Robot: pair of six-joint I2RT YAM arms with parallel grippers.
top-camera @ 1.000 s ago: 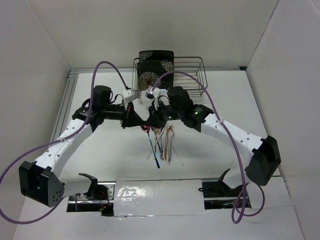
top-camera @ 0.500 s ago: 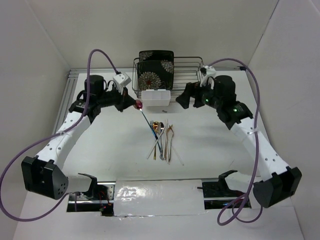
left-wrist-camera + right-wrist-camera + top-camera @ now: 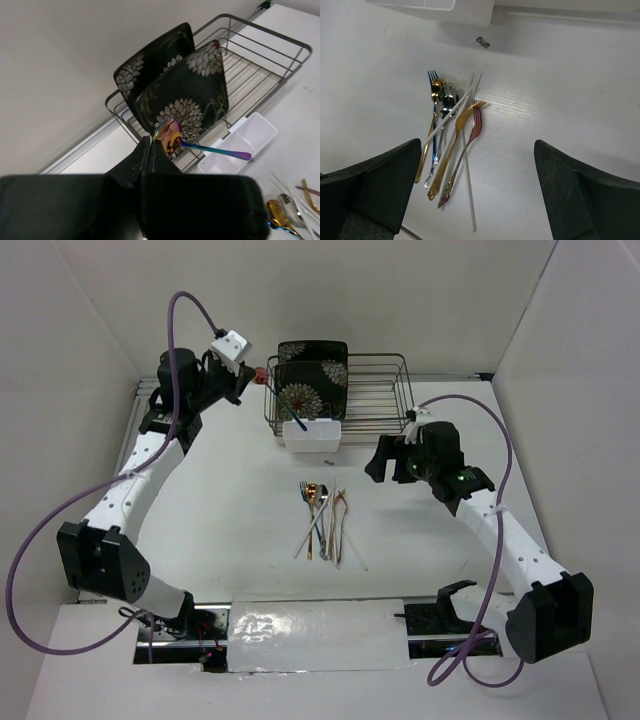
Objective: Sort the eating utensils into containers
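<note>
My left gripper should lower the spoon about 9 cm and move it about 2 cm outward, before letting go. With the handle's tip still high above the caddy (image 3: 325, 440), the spoon could fall beside it.
My left gripper (image 3: 256, 375) (image 3: 151, 144) is raised at the back left, shut on the bowl of a shiny pink-and-blue spoon (image 3: 285, 405) (image 3: 172, 136). The spoon's handle slants down, its tip over the white caddy (image 3: 325, 440) (image 3: 255, 132); I cannot tell whether it touches. Loose utensils (image 3: 322, 520) lie in a pile mid-table: a gold spoon (image 3: 438, 86), a silver spoon (image 3: 449, 93), a blue fork (image 3: 432, 76), a gold fork (image 3: 464, 114), a pink fork (image 3: 477, 122) and pale chopsticks (image 3: 469, 197). My right gripper (image 3: 380, 462) (image 3: 477, 192) hovers open, right of the pile, holding nothing.
A black wire dish rack (image 3: 385, 390) (image 3: 260, 60) stands at the back, just behind the caddy, with two black floral plates (image 3: 312, 375) (image 3: 185, 95) upright in its left end. White walls close in on both sides.
The left arm lifted the spoon from above the pile up and back to the caddy. The right gripper opened, and that arm drew away from the pile to the right.
</note>
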